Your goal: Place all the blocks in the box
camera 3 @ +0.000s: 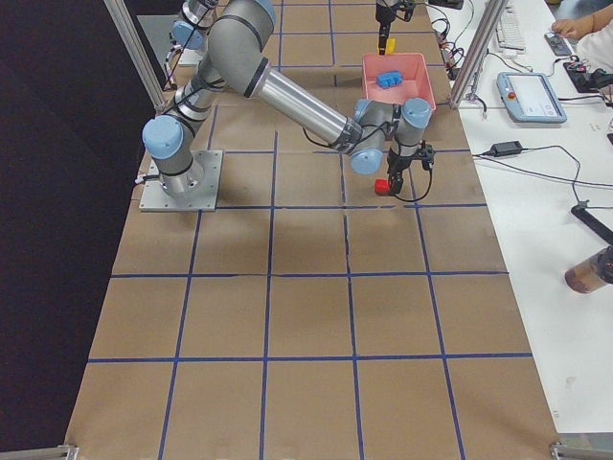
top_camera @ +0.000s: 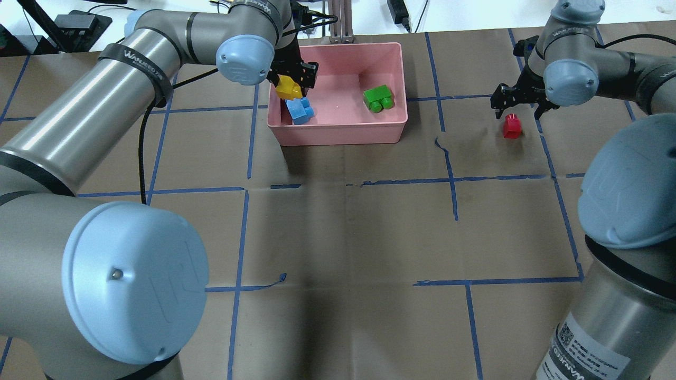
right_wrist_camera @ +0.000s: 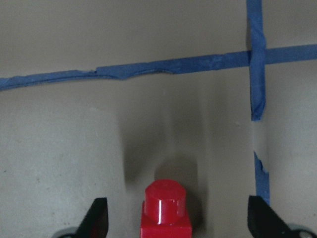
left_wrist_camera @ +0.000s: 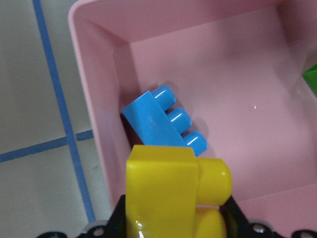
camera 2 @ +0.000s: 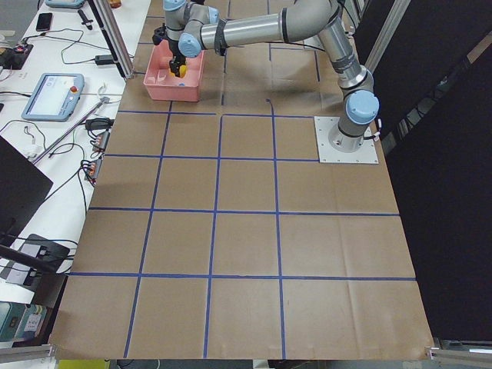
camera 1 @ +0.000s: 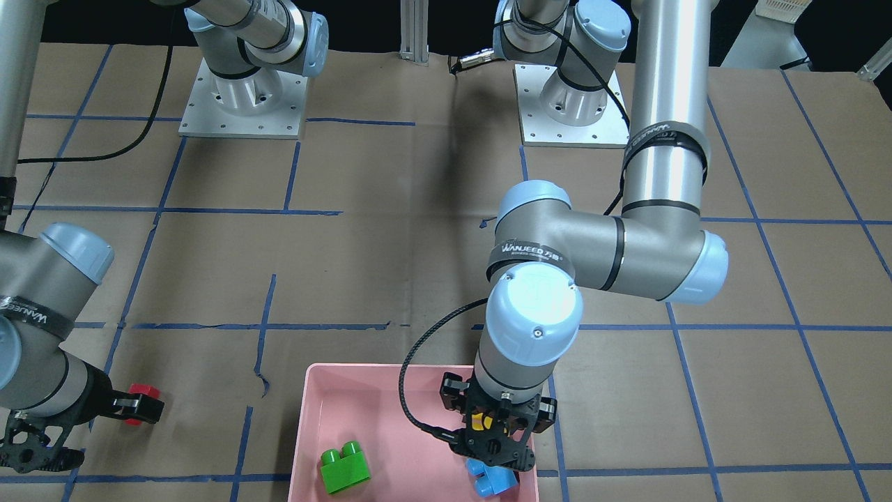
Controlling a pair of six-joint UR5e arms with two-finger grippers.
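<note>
My right gripper takes hold of the red brick by its square body (right_wrist_camera: 166,227) next, to drop it in the box with the other blocks.
The pink box (top_camera: 338,132) stands at the table's far middle. The green brick (top_camera: 378,98) and the light blue brick (top_camera: 300,110) lie inside it. My left gripper (top_camera: 289,89) is shut on the yellow brick (top_camera: 288,87) and holds it over the box's left end, just above the blue brick (left_wrist_camera: 163,121). The yellow brick (left_wrist_camera: 163,188) fills the bottom of the left wrist view. The tiny red brick (top_camera: 511,126) stands on the table right of the box. My right gripper (top_camera: 520,108) is open, its fingers (right_wrist_camera: 99,220) wide apart on either side of the red brick (right_wrist_camera: 166,208).
Brown paper with blue tape lines covers the table (top_camera: 343,237). The two arm bases (camera 1: 240,97) sit on metal plates at the robot's side. A black cable (camera 1: 411,397) loops off the left wrist over the box. Beside the table, a bench holds pendants and cables (camera 2: 54,96).
</note>
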